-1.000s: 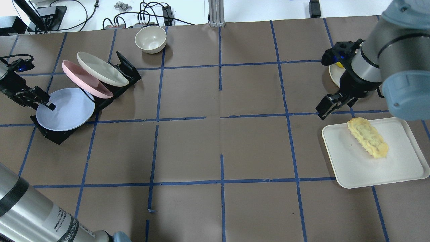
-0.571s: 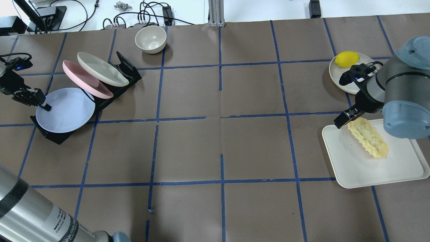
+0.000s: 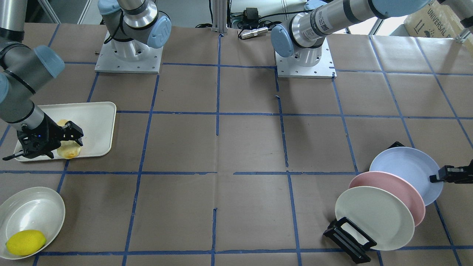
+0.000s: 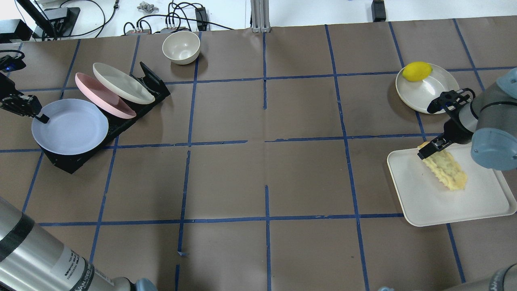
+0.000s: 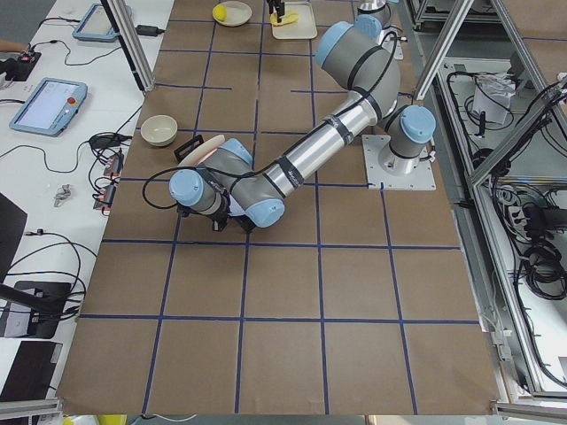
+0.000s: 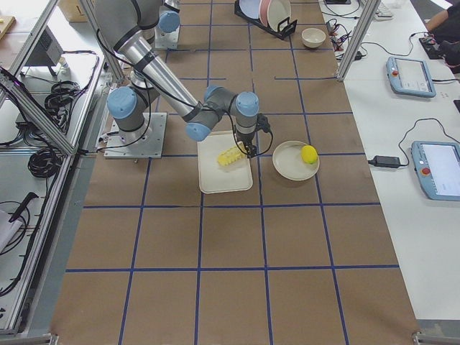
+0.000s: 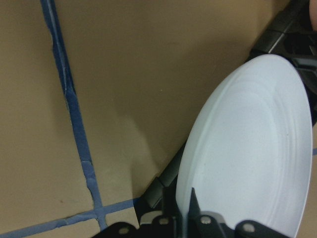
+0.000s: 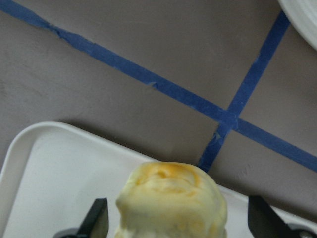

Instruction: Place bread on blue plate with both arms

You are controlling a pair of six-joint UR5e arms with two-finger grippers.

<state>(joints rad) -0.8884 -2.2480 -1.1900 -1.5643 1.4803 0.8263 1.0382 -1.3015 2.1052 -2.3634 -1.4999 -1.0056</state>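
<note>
The bread should go on the blue plate [image 3: 404, 167], so the right gripper should next grab it around its middle [image 3: 69, 150].
The bread [image 4: 446, 171] lies diagonally on a cream tray [image 4: 444, 206] at the right. My right gripper [image 4: 429, 150] is open and low over the bread's far end. In the right wrist view the bread [image 8: 171, 198] sits between the two fingers [image 8: 96, 220] with gaps on both sides. The blue plate [image 4: 70, 126] leans at the near end of a black rack [image 4: 151, 81] on the left. My left gripper [image 4: 40, 118] is shut on the plate's left rim, and the left wrist view shows that rim [image 7: 198, 163] between the jaws.
A pink plate [image 4: 101, 95] and a cream plate [image 4: 121, 83] stand in the rack behind the blue one. A cream bowl [image 4: 181, 46] sits at the far edge. A lemon [image 4: 417, 71] lies on a cream dish [image 4: 432, 95] beyond the tray.
My right gripper has come down and toward the tray, onto the bread's far end. My left gripper has risen a little, taking the blue plate with it.
</note>
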